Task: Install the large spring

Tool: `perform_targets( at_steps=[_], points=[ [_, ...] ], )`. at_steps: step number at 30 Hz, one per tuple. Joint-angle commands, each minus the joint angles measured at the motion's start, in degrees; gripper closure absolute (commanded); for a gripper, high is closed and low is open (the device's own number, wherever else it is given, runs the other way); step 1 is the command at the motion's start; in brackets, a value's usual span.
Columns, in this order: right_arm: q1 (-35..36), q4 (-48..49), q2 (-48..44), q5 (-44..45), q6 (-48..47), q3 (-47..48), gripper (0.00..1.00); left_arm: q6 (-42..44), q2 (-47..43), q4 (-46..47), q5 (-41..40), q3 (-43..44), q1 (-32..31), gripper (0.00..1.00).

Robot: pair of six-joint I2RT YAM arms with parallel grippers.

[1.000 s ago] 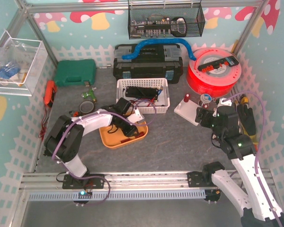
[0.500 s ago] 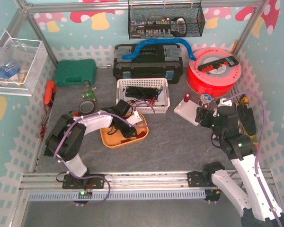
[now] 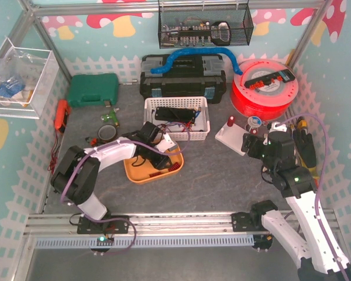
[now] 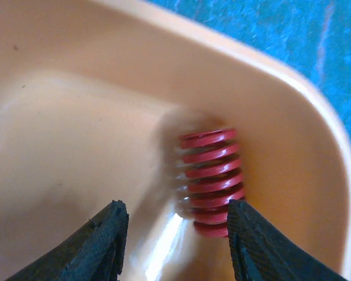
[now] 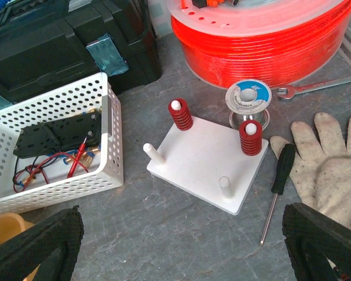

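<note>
One finger overlaps the large spring's near coil (image 4: 211, 229), so my left gripper first shifts toward the tray's side (image 4: 284, 196) now, and only then closes on the spring.
A large red spring (image 4: 210, 175) lies in the corner of the orange tray (image 4: 76, 117). My left gripper (image 4: 178, 246) is open, low in the tray, with the spring's near end just inside its right finger (image 4: 248, 246). In the top view the left gripper (image 3: 158, 159) is over the tray (image 3: 134, 172). The white peg plate (image 5: 205, 158) carries two red springs (image 5: 180, 114) (image 5: 250, 137) on its far pegs; two near pegs (image 5: 154, 155) (image 5: 224, 187) are bare. My right gripper (image 5: 181, 252) is open and empty, hovering just in front of the plate (image 3: 228, 137).
A white basket (image 5: 47, 181) with cables stands left of the plate. A screwdriver (image 5: 278, 181), a glove (image 5: 327, 158) and a small wire spool (image 5: 248, 99) lie to its right. A black toolbox (image 3: 181, 76) and a red filament reel (image 3: 263, 88) stand behind.
My left arm has shifted a little, its gripper staying in the tray by the spring. The right arm has not moved.
</note>
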Motion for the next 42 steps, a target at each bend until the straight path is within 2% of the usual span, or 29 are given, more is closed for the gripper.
perform_targets(
  at_steps=[1,7,10,14,22,29,36,42],
  points=[
    [0.3,-0.4,-0.6,-0.2,1.0,0.8,0.08,-3.0,-1.0,0.2,5.8,0.5,0.1,0.48],
    [0.3,-0.5,-0.5,-0.2,0.5,1.2,0.08,-2.8,1.2,0.5,5.4,1.0,-0.9,0.41],
    [0.3,-0.6,-0.6,-0.1,0.0,1.8,0.08,-2.8,2.6,1.5,2.3,0.9,-1.7,0.38],
    [0.3,-1.1,-0.8,0.0,0.0,2.5,0.08,-3.1,3.9,3.3,-1.8,0.8,-1.8,0.4],
    [0.3,-1.5,-1.5,0.4,0.7,2.2,0.08,-2.9,2.7,7.0,-8.3,-1.2,-1.8,0.54],
    [0.3,-2.0,-1.6,0.1,1.2,2.3,0.08,0.4,1.9,9.2,-5.4,-3.9,-1.8,0.58],
    [0.3,-2.9,0.2,-0.8,1.4,2.9,0.1,0.9,1.5,9.3,-6.6,-3.3,-1.4,0.82],
    [0.3,-2.6,5.6,-8.0,1.6,4.5,0.12,-2.2,-3.7,9.1,-6.6,-3.0,-1.0,0.87]
  ],
)
